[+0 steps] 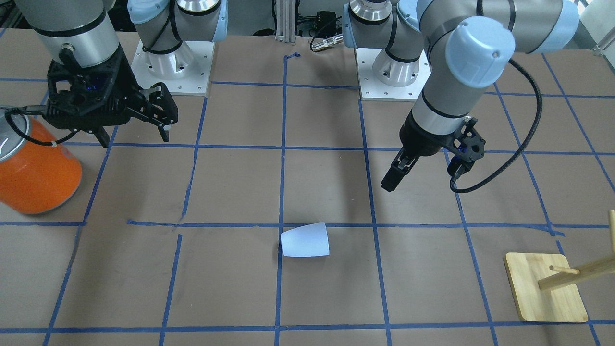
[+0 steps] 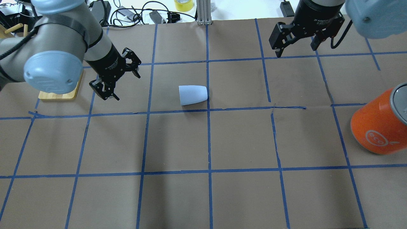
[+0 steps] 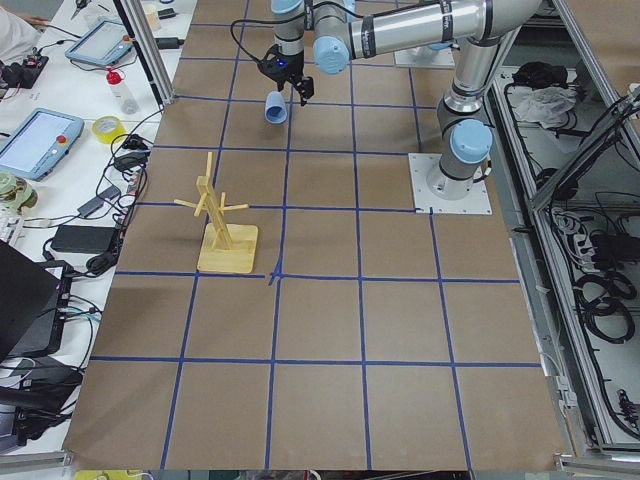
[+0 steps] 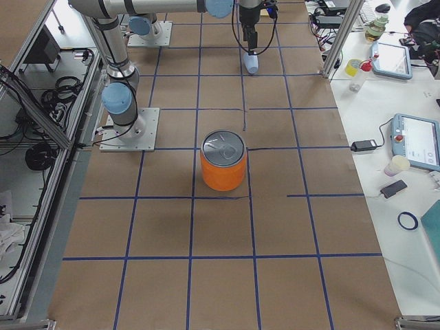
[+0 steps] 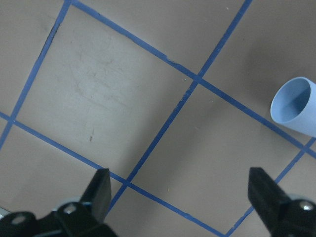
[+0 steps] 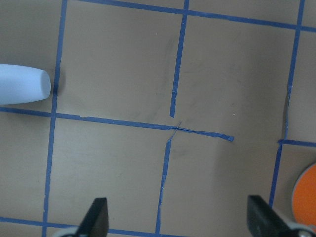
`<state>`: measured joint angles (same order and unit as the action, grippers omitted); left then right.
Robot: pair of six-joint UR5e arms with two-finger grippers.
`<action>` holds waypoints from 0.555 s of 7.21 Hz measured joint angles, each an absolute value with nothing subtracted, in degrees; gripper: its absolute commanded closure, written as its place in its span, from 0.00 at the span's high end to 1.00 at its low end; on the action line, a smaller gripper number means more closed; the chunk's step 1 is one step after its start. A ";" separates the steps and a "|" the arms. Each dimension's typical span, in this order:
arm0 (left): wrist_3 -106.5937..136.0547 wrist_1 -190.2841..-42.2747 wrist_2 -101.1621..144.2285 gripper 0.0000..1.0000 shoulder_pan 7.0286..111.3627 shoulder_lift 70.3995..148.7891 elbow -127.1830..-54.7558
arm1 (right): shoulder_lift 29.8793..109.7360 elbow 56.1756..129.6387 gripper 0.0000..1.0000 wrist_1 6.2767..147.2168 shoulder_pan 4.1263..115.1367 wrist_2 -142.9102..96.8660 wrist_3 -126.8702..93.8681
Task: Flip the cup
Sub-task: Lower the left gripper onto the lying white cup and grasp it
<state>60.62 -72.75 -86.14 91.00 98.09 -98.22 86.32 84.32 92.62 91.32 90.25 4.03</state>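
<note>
My left gripper grabs the pale cup around the sides of its body (image 1: 306, 241) (image 5: 307, 119) next, to flip the cup upright.
The cup (image 2: 193, 94) is a small pale bluish-white tumbler lying on its side on the brown paper table, near the middle (image 1: 305, 240). My left gripper (image 2: 119, 83) is open and empty, above the table to the cup's left. The left wrist view shows the cup's blue inside (image 5: 296, 106) at the right edge, beyond the spread fingers. My right gripper (image 2: 295, 51) is open and empty, far from the cup at the back right (image 1: 134, 138). The right wrist view shows the cup's base (image 6: 22, 84) at the left edge.
A large orange can (image 2: 378, 124) (image 1: 36, 173) with a silver top stands at the table's right side, below the right gripper. A wooden peg stand on a square base (image 1: 545, 293) stands at the left, behind the left arm. Blue tape lines grid the table.
</note>
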 measured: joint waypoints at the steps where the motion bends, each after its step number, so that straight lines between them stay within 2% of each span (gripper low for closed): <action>1: 71.75 -69.39 -84.52 1.00 93.12 100.98 -97.87 | 86.84 84.39 1.00 92.17 91.39 89.95 0.32; 4: 102.37 -60.78 -83.12 1.00 98.29 110.06 -93.74 | 87.16 84.72 1.00 92.79 91.62 90.56 -5.77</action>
<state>102.37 -60.78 -83.12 98.29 110.06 -93.74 87.16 84.72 92.79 91.62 90.56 -5.77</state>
